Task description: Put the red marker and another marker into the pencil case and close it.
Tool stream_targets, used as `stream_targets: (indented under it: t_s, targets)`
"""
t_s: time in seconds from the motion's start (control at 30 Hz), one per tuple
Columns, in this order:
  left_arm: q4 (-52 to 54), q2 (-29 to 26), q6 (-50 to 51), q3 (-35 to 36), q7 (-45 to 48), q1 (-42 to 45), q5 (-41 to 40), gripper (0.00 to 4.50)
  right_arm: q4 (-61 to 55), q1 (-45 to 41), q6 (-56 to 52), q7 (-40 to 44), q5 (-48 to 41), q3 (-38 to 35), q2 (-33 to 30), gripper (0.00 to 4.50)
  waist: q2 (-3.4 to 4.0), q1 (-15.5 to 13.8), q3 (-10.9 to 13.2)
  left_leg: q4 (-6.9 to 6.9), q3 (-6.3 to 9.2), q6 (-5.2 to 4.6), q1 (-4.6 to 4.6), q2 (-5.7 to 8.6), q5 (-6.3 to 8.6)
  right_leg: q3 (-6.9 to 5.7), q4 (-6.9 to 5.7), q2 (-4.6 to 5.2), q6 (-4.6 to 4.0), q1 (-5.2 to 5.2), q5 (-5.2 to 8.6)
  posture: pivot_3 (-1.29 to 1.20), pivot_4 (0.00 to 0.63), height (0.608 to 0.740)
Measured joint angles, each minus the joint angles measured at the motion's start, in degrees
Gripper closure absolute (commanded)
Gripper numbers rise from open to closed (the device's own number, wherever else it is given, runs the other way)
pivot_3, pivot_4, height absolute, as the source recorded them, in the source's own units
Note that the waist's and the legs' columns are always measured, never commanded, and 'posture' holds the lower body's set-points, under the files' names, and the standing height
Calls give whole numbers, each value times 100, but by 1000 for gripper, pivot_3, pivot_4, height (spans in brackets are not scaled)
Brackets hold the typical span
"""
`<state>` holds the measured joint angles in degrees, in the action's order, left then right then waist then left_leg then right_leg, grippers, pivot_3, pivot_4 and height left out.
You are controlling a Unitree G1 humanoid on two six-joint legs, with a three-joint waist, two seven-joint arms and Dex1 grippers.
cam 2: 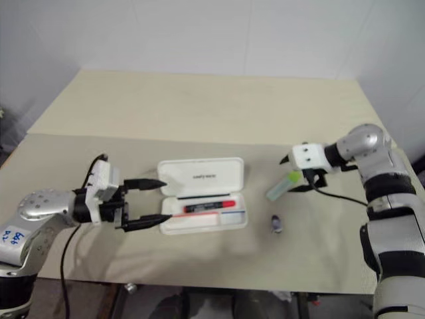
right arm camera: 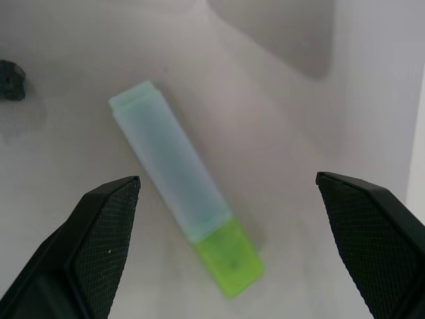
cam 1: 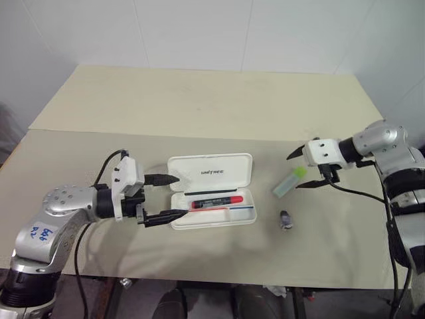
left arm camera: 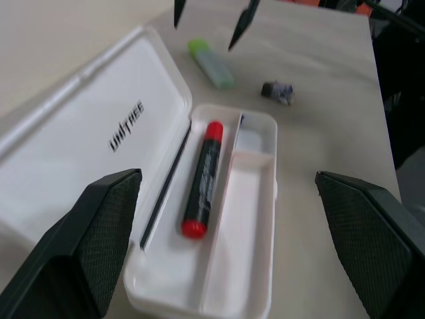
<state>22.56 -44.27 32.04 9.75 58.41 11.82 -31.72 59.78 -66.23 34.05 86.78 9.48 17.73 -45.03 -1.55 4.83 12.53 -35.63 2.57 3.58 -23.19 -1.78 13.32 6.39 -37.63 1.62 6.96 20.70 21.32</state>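
Note:
The mint marker [cam 1: 289, 183] still has empty table between it and my right gripper's fingers. My right gripper should move down about 3 cm toward the marker before it closes on it.
The white pencil case [cam 1: 199, 166] lies open in the middle of the table, its "UNITREE" lid folded back. The red marker [cam 1: 216, 201] lies inside the case's base, also seen in the left wrist view [left arm camera: 202, 179]. My left gripper [cam 1: 182, 196] is open at the case's left end, one finger by the lid and one by the base, holding nothing. The mint marker with a green end [cam 1: 289, 181] lies on the table to the right of the case. My right gripper [cam 1: 293, 172] hangs open just above its green end, fingers either side of the marker [right arm camera: 179, 179].
A small grey stubby object [cam 1: 285, 219] lies on the table in front of the mint marker, to the right of the case. The far half of the table [cam 1: 212, 100] is bare, and a white wall stands behind it.

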Motion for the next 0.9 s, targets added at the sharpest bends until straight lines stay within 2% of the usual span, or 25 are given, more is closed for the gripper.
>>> stream_targets:
  t_s: [0.23, 0.47, 0.57, 0.83, 0.9]
  targets:
    - [332, 1, 18, 223, -219, -344, -144, 31, 373, -101, 502, 66, 298, 246, 367, 0, 3, 1, 2, -1, 0, 0, -1, -1, 0, 1, -6, 3, 0, 1, 0, 0, 150, 740]
    - [419, -89, -14, 588, -99, -854, -412, 31, 591, -142, 743, -65, 772, 503, 407, 0, 4, 5, 2, -1, 1, 2, 2, 0, -1, 0, -11, 2, -4, 2, 2, 0, 150, 740]
    - [417, -138, -62, 736, -96, -962, -413, 0, 608, -238, 865, -127, 893, 512, 464, 590, 4, 16, 2, -2, 1, 2, 4, 1, -1, 0, -14, -1, -4, 1, 2, 0, 150, 740]
    - [419, -158, -95, 814, -175, -1011, -413, 0, 689, -306, 1057, -210, 1021, 560, 584, 3392, 5, 13, 2, -1, 2, 3, 6, -1, -1, -1, -14, 1, -5, 0, 2, 0, 150, 740]
    - [419, -158, -96, 814, -213, -1011, -413, 0, 708, -323, 1054, -215, 1019, 560, 610, 3398, 5, 13, 2, -1, 2, 3, 6, 0, -1, -1, -15, 1, -5, 0, 2, 0, 150, 740]
